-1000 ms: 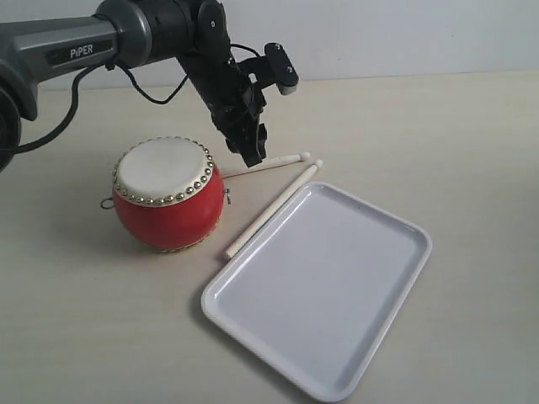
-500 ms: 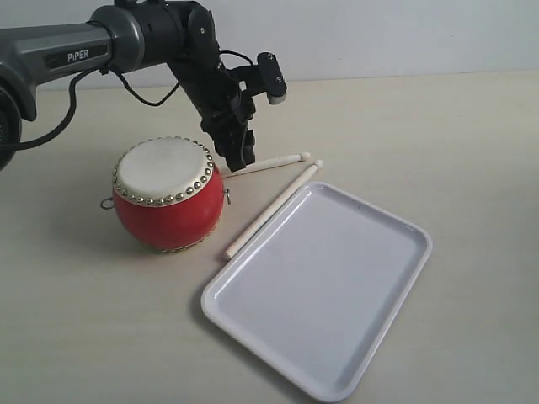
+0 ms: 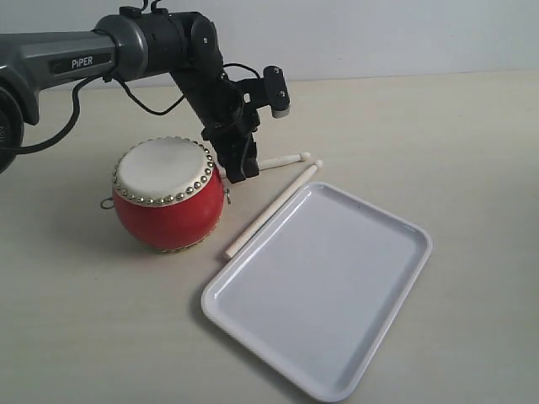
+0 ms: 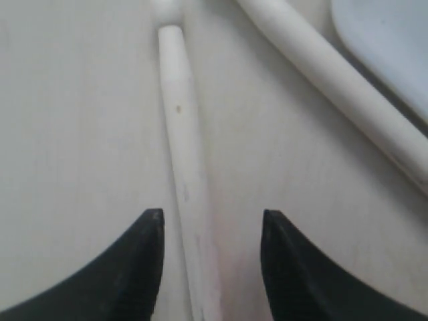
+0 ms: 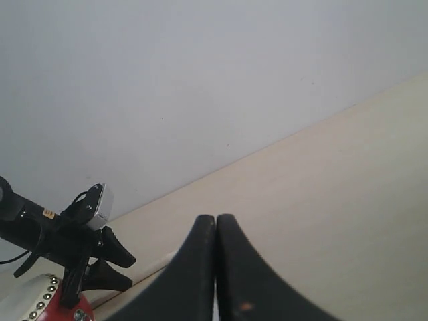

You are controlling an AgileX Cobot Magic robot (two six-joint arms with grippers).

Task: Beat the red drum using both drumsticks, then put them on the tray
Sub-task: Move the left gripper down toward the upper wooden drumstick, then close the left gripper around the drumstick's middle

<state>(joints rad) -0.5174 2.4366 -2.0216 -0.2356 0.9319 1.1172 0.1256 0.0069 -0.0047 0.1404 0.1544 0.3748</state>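
The drumstick's rounded tip end needs to stay free for my right gripper to take. My left gripper should pick up the drumstick by its plain handle part (image 4: 200, 267).
The red drum (image 3: 168, 195) with its cream skin stands left of the white tray (image 3: 320, 286). Two pale drumsticks lie on the table between them: one (image 3: 282, 160) points out from behind the drum, the other (image 3: 271, 211) runs along the tray's edge. My left gripper (image 3: 238, 172) is low beside the drum, open, its fingertips (image 4: 152, 221) on either side of the first drumstick (image 4: 184, 167) without pinching it. The second drumstick (image 4: 334, 80) lies off to one side. My right gripper (image 5: 215, 219) is shut on nothing, away from the objects; the exterior view does not show it.
The left arm (image 3: 101, 50) reaches in from the upper left over the drum. A pale wall (image 5: 200, 80) rises behind the table's far edge. The tray's corner (image 4: 388, 40) lies close to the left gripper.
My left gripper has moved down and toward the drum, settling around the handle end of the first drumstick. Drumsticks, drum and tray have not moved.
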